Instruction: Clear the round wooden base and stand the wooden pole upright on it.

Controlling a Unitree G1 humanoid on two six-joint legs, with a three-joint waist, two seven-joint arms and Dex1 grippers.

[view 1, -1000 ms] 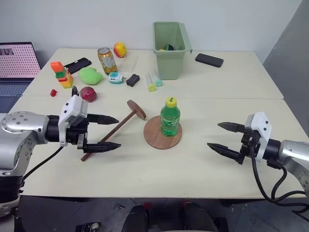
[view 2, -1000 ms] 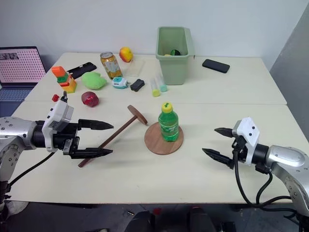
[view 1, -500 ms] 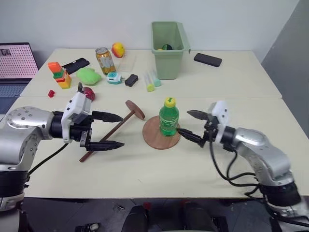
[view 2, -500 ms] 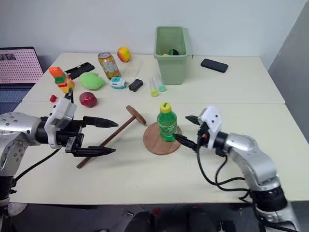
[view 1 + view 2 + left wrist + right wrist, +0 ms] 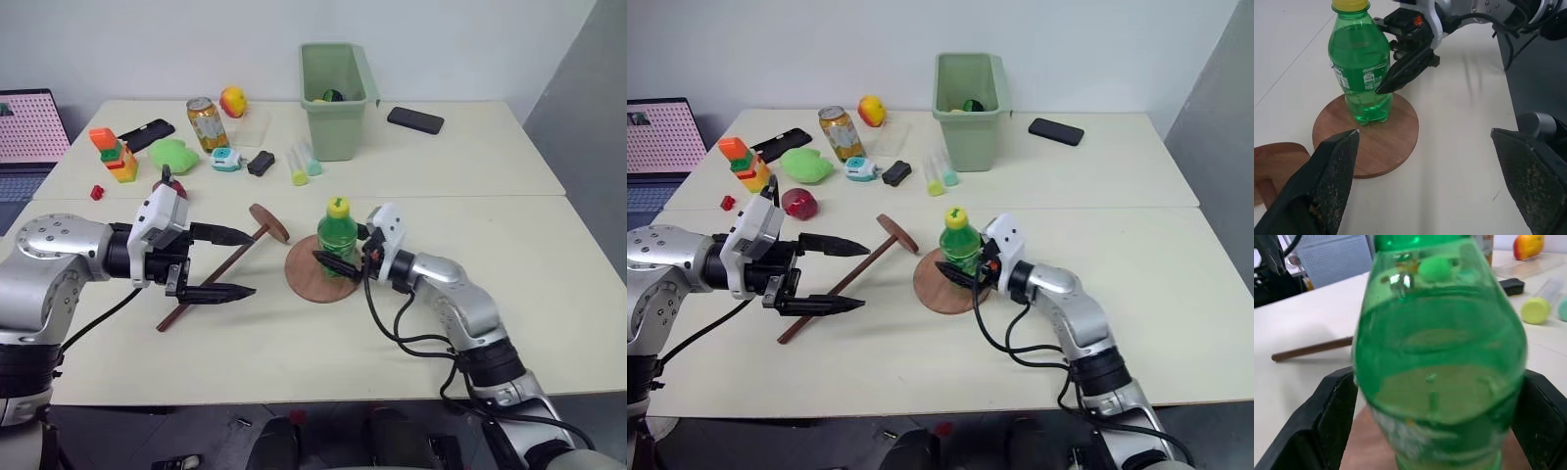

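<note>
I will next grab the green bottle by its body [image 5: 337,245] with my right gripper, to clear the round wooden base for the pole [image 5: 233,259].
The round wooden base [image 5: 302,284] lies flat mid-table with a green soda bottle [image 5: 336,238] standing on it. My right gripper [image 5: 334,253] is level and open, one finger on each side of the bottle [image 5: 1440,357]; its fingers [image 5: 1332,421] flank the bottle's lower half. The wooden pole [image 5: 233,259] lies on the table left of the base, its end disc [image 5: 269,223] tipped up nearest the bottle. My left gripper [image 5: 251,263] hovers open above the rod, pointing toward the base [image 5: 1393,139] and the bottle [image 5: 1361,73].
A green bin [image 5: 333,88] stands at the back, a black phone [image 5: 414,119] to its right. A can [image 5: 204,122], fruit, a green toy [image 5: 174,154], coloured blocks [image 5: 113,155] and small items crowd the back left. A laptop [image 5: 29,127] sits at the far left.
My right arm has swung in from the table's right side to the bottle, and its fingers now straddle it. The left gripper has stayed open over the pole.
</note>
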